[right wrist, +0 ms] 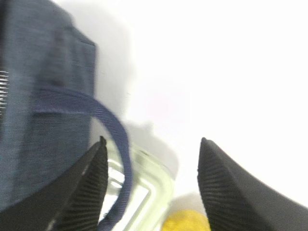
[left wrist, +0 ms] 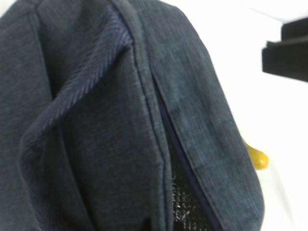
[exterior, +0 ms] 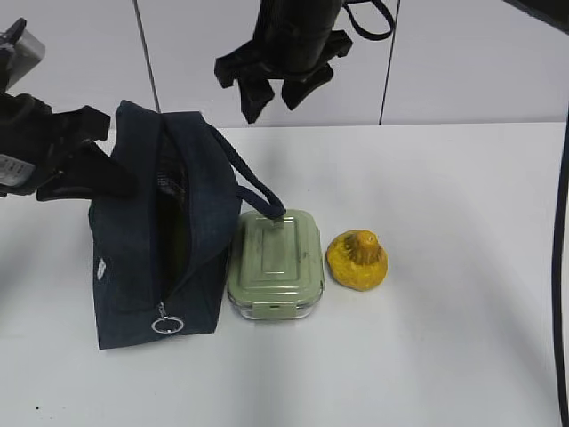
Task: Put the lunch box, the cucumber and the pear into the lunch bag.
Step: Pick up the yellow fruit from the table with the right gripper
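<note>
The yellow pear has to go into the lunch bag, so the robot's right gripper should next take it by its narrow stem end [exterior: 360, 245].
The navy lunch bag [exterior: 133, 249] stands at the left with its top zipper open and the ring pull [exterior: 166, 324] at the near end. My left gripper [exterior: 108, 153] is shut on the bag's far left edge. In the left wrist view the bag's fabric [left wrist: 96, 120] fills the left and middle of the frame and hides the fingers. The sage-green lunch box [exterior: 276, 262] sits just right of the bag, with a bag handle [exterior: 253, 182] draped on its lid. The yellow pear [exterior: 356, 260] lies right of the box. My right gripper [exterior: 276, 84] hangs open high above them, empty. The cucumber shows in no view.
The right wrist view looks down between the open fingers [right wrist: 91, 192] at the lunch box [right wrist: 154, 192], the pear [right wrist: 185, 221] and the bag handle [right wrist: 113, 125]. Bare white table [exterior: 444, 338] spreads right of and in front of the objects.
</note>
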`<action>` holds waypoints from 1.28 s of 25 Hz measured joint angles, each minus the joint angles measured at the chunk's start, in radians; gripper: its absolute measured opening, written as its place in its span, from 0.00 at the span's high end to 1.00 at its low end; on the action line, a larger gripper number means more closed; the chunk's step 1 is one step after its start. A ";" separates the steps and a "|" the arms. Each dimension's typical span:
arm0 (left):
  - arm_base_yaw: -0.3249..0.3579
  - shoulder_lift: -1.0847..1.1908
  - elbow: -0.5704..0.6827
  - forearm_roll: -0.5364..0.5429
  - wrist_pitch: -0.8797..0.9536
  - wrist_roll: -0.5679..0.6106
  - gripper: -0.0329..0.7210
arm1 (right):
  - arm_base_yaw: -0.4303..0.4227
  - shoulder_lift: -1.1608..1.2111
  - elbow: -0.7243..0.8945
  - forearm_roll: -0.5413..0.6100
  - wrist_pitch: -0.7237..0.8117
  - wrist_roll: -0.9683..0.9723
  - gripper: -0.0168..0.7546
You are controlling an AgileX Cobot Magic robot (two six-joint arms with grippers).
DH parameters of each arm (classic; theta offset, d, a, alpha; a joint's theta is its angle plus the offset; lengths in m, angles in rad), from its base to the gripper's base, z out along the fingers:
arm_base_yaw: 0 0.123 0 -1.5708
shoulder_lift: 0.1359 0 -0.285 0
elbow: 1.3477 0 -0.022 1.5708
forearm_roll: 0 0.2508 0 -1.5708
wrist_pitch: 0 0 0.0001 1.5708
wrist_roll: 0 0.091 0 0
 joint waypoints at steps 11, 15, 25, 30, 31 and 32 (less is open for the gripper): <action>-0.021 0.000 0.000 0.001 0.067 0.041 0.95 | -0.032 -0.226 0.417 -0.128 0.000 0.010 0.42; -0.021 0.000 0.000 0.002 0.067 0.041 0.95 | -0.032 -0.278 0.532 -0.126 0.000 0.027 0.42; -0.021 0.000 0.000 0.002 0.067 0.043 0.95 | -0.032 -0.283 0.699 -0.093 -0.012 0.027 0.42; -0.021 0.000 0.000 0.002 0.067 0.043 0.95 | -0.032 -0.261 0.700 -0.076 -0.044 0.027 0.42; -0.021 0.000 0.000 0.002 0.067 0.043 0.95 | -0.032 -0.247 0.700 -0.076 -0.052 0.027 0.42; -0.021 0.000 0.000 0.002 0.067 0.043 0.95 | -0.032 -0.232 0.700 -0.076 -0.061 0.027 0.42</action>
